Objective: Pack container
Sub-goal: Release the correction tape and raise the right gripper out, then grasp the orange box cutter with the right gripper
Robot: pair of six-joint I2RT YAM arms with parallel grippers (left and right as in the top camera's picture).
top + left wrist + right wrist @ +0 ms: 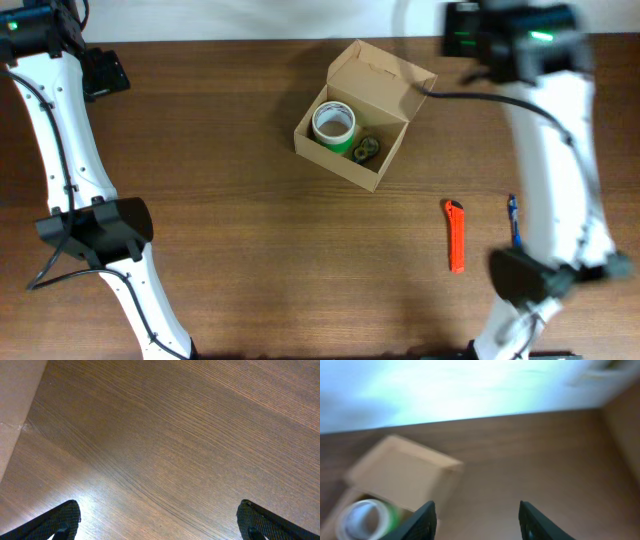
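Observation:
The orange utility knife has both ends free. My right gripper will next grip it across its body near the black end to lay it in the container (pixel 341 160) beside the tape roll.
The container (pixel 341 160), a small brown cardboard box, stands open at the table's back centre with its flap lid raised behind it. Inside lie a green-and-white tape roll (pixel 333 124) and a small dark object (pixel 365 150). My right gripper (pixel 477 520) is open and empty. It is blurred, up at the back right of the box (pixel 400 472), with the tape roll (pixel 365 519) at its lower left. My left gripper (pixel 157 520) is wide open over bare wood at the far left, away from the box.
An orange utility knife (pixel 455 236) and a blue pen (pixel 513 220) lie on the table (pixel 250 230) at the right, near the right arm's base. A pale beige surface (pixel 15 405) borders the wood in the left wrist view.

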